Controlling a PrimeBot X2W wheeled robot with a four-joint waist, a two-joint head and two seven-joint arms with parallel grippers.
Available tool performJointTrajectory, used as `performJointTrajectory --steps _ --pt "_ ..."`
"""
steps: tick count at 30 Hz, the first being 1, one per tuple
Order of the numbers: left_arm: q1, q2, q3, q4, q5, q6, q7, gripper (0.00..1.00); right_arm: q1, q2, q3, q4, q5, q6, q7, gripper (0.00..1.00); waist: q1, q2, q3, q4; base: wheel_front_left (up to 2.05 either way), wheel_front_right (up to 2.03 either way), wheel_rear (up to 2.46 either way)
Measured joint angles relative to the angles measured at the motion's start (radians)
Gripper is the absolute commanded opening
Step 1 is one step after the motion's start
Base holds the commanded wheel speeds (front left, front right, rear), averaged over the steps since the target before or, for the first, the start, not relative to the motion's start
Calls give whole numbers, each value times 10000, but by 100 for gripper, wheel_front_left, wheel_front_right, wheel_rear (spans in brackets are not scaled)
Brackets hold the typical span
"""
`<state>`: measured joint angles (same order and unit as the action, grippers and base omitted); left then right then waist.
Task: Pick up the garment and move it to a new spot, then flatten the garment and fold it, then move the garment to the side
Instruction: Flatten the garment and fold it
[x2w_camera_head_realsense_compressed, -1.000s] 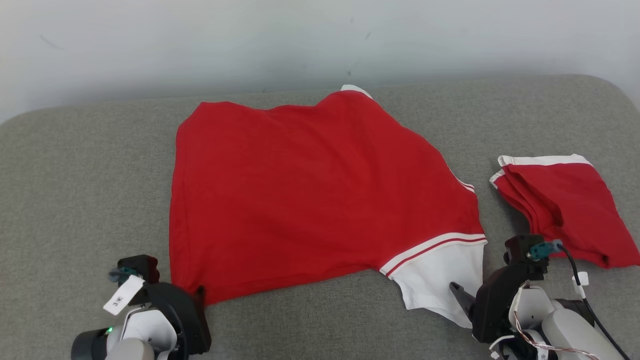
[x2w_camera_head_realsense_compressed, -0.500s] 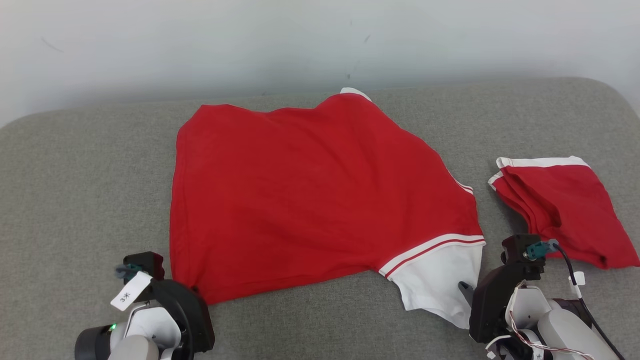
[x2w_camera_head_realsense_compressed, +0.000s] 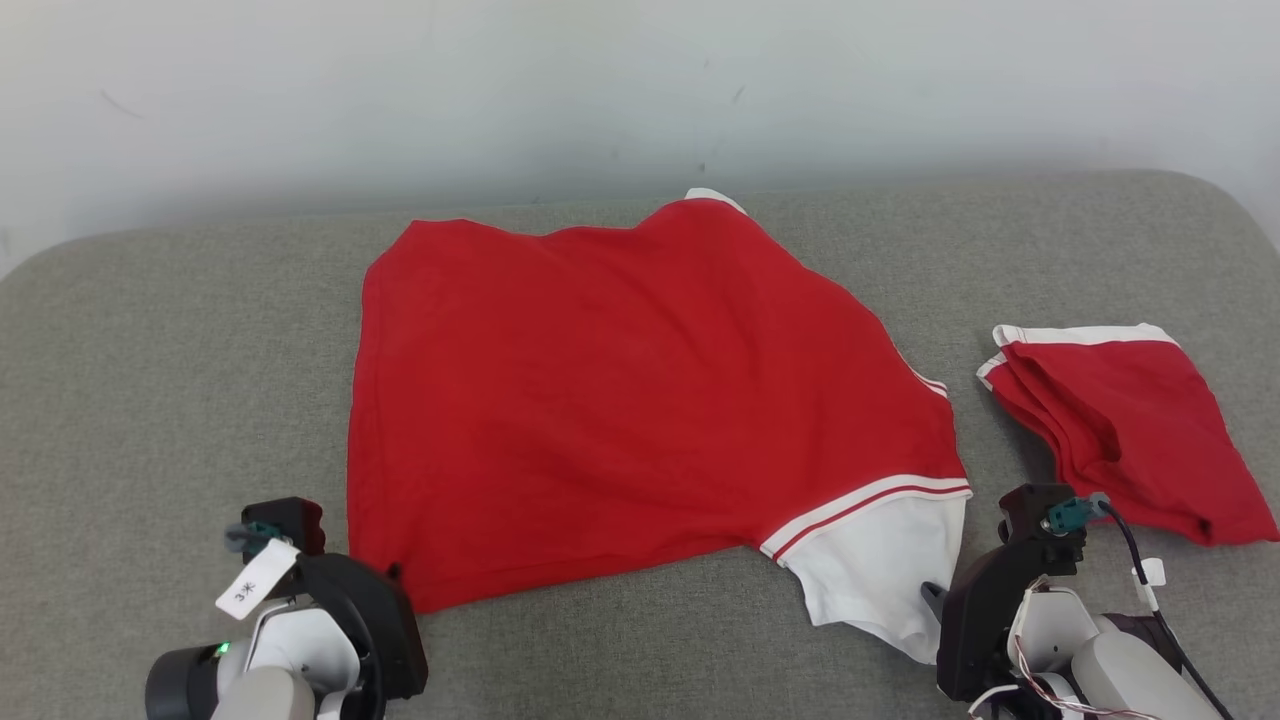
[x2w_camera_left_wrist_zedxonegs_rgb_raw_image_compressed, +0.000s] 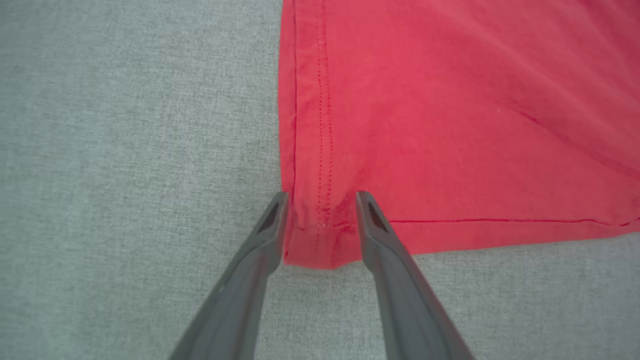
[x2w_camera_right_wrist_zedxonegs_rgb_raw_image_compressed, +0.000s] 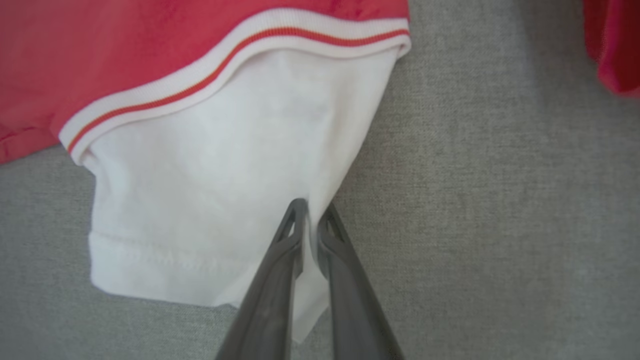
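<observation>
I should grab the garment's hemmed red corner (x2w_camera_left_wrist_zedxonegs_rgb_raw_image_compressed: 318, 240) next with my left gripper, where the cloth rises slightly.
The garment (x2w_camera_head_realsense_compressed: 620, 400) is a red shirt with a white, red-striped sleeve (x2w_camera_head_realsense_compressed: 880, 570), spread flat on the grey padded surface (x2w_camera_head_realsense_compressed: 150, 380). My left gripper (x2w_camera_head_realsense_compressed: 393, 573) sits at the shirt's near left corner. In the left wrist view its jaws (x2w_camera_left_wrist_zedxonegs_rgb_raw_image_compressed: 320, 200) stand apart astride the hemmed corner (x2w_camera_left_wrist_zedxonegs_rgb_raw_image_compressed: 315, 245), which lies between them. My right gripper (x2w_camera_head_realsense_compressed: 930, 592) is at the sleeve's near right edge. In the right wrist view its fingers (x2w_camera_right_wrist_zedxonegs_rgb_raw_image_compressed: 312, 210) are pinched together on the white sleeve cloth (x2w_camera_right_wrist_zedxonegs_rgb_raw_image_compressed: 210, 175).
A second red garment (x2w_camera_head_realsense_compressed: 1120, 420) with white trim lies folded at the right, close to my right wrist, and its edge (x2w_camera_right_wrist_zedxonegs_rgb_raw_image_compressed: 612, 45) shows in the right wrist view. A pale wall runs behind the surface. Bare grey surface lies to the left and in front.
The right gripper's fingers have closed onto the white sleeve edge. The left gripper has edged in to the shirt's corner. The whole head picture has shifted slightly downward.
</observation>
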<state>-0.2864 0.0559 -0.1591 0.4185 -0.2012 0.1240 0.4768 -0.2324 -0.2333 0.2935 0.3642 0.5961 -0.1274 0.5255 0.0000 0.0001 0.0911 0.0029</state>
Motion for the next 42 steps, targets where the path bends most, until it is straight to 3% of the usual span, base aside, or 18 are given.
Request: performJointTrajectory --steps 1,3,6,9,11,13,14,16,23,36,42 --pt "4 -2 -17 -8 0 0 61 63 0 4 -2 0 0 0 29 13 0 0 -7 3 0 0 0" --pt "63 -15 -58 -44 0 0 69 50 9 8 -10 2 -10 0 42 11 0 0 -14 9 0 0 0" --pt "209 -54 -77 -50 0 0 169 50 35 21 -17 -12 -27 0 102 11 0 0 -10 10 0 0 0" --pt "210 -59 -75 -58 -2 0 228 61 45 38 -38 -35 -77 0 117 12 0 0 29 3 0 0 0" --pt "212 -67 -71 -58 -2 0 245 59 45 46 -54 -50 -82 0 128 10 0 0 47 -3 0 0 0" --pt "212 -67 -65 -71 -2 0 259 44 45 50 -75 -61 -84 0 192 0 0 0 66 -10 0 0 0" --pt "211 -71 -67 -96 -2 0 259 33 45 48 -88 -67 -84 0 201 0 0 0 75 -12 0 0 0" --pt "209 -77 -69 -117 -2 0 259 2 45 50 -96 -82 -86 0 205 0 0 0 89 -15 0 0 0" --pt "204 -102 46 -270 -4 0 186 0 42 59 -242 -222 -105 0 151 0 0 0 74 -30 0 0 0" --pt "-71 -163 554 -1386 -13 0 -1235 0 13 -19 -1371 -1459 -276 0 -1047 0 1 0 -152 -45 0 0 0" --pt "844 -176 541 -2234 -802 -25 -1624 0 983 174 -1781 -2497 397 0 -1312 0 0 0 -455 -115 0 0 0"
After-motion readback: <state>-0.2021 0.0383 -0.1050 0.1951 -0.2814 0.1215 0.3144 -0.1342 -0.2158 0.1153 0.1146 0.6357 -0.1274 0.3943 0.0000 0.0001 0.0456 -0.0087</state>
